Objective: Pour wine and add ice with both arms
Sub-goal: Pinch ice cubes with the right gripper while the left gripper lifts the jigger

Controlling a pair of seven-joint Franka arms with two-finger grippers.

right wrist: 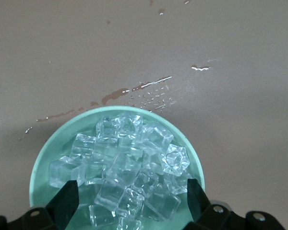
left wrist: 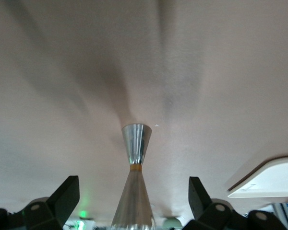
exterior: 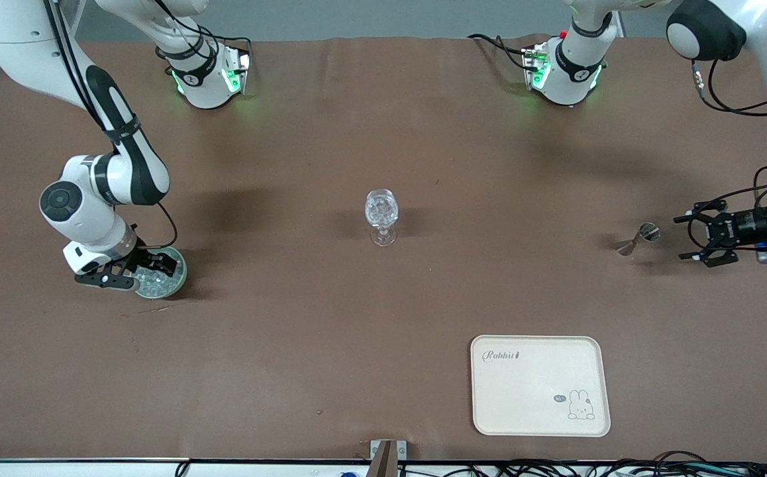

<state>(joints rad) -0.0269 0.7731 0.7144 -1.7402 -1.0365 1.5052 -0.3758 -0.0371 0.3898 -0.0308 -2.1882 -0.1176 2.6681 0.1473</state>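
The flat sides of the ice cubes are the part for my right gripper to grab next, to add the cubes to the clear stemmed glass [exterior: 381, 215].
A clear stemmed glass [exterior: 381, 215] stands upright at the table's middle. Toward the right arm's end sits a green bowl [exterior: 175, 276] [right wrist: 42, 158] heaped with ice [right wrist: 129, 160] cubes. My right gripper [exterior: 136, 272] [right wrist: 133, 201] hangs open just over the ice, a finger on either side of the pile, holding nothing. Toward the left arm's end a small metal double-cone measuring cup [exterior: 639, 238] [left wrist: 134, 153] rests on the table. My left gripper [exterior: 683, 236] [left wrist: 134, 201] lies level and open, aimed at the cup and just short of it. Wine is out of view.
A cream tray [exterior: 539, 385] [left wrist: 273, 179] with a rabbit print lies near the front camera, toward the left arm's end. Spilled droplets [right wrist: 134, 88] wet the brown cloth beside the bowl. Both arm bases [exterior: 208, 76] stand along the table's edge farthest from the front camera.
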